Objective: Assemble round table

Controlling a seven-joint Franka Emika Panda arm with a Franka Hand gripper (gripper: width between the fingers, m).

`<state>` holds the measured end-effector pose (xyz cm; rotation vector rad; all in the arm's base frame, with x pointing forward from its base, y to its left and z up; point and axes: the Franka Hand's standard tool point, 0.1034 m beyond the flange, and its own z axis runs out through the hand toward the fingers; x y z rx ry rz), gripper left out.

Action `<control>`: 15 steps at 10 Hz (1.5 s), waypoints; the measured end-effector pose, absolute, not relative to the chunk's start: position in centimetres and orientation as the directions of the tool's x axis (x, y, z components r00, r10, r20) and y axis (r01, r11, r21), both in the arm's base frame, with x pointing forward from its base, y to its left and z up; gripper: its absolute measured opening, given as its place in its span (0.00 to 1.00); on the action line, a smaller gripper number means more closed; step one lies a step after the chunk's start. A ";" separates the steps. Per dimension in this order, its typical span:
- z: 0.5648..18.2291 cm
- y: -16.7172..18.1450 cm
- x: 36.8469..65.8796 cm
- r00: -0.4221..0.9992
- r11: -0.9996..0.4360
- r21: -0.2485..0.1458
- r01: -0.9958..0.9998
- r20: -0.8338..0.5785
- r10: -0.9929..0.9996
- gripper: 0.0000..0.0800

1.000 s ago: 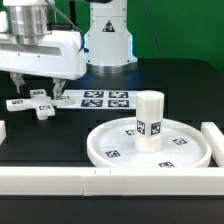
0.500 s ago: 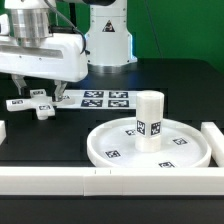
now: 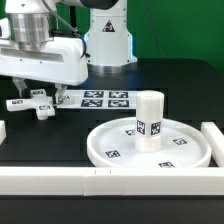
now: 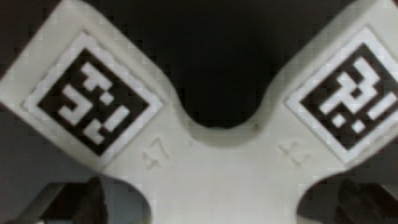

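Note:
My gripper's fingers reach down on either side of the middle part of the cross piece [image 4: 222,150]. My gripper should close on the cross piece's middle part.
The cross-shaped four-arm piece [image 3: 35,102] lies flat on the black table at the exterior view's left. My gripper [image 3: 33,88] hangs just above it. In the wrist view the piece [image 4: 214,150] fills the picture, with two tagged arms spreading away from its hub. My gripper [image 4: 217,205] is open, and its dark fingers [image 4: 89,200] stand on either side of the hub, apart from it. The large round rimmed disc [image 3: 105,140] lies at the front right. The short cylinder post [image 3: 149,120] stands upright at its middle.
The marker board [image 3: 100,98] lies flat behind the disc, just right of the cross piece. Long white border bars run along the front edge [image 3: 60,180] and the right side [image 3: 212,140]. The robot base [image 3: 108,35] stands at the back.
My gripper has sunk slightly toward the cross-shaped piece. The disc, the post and the cross piece have not moved.

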<state>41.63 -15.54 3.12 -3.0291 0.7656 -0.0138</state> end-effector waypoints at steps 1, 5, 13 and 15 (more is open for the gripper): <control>3.0 -15.6 41.5 0.880 -0.880 -0.018 -0.476 0.002 -0.476 0.81; 2.5 -15.7 41.4 0.881 -0.881 -0.013 -0.473 -0.005 -0.473 0.81; 4.0 -14.3 42.9 0.872 -0.871 -0.032 -0.490 0.009 -0.490 0.55; 6.0 -10.8 44.2 0.853 -0.852 -0.062 -0.519 0.011 -0.521 0.55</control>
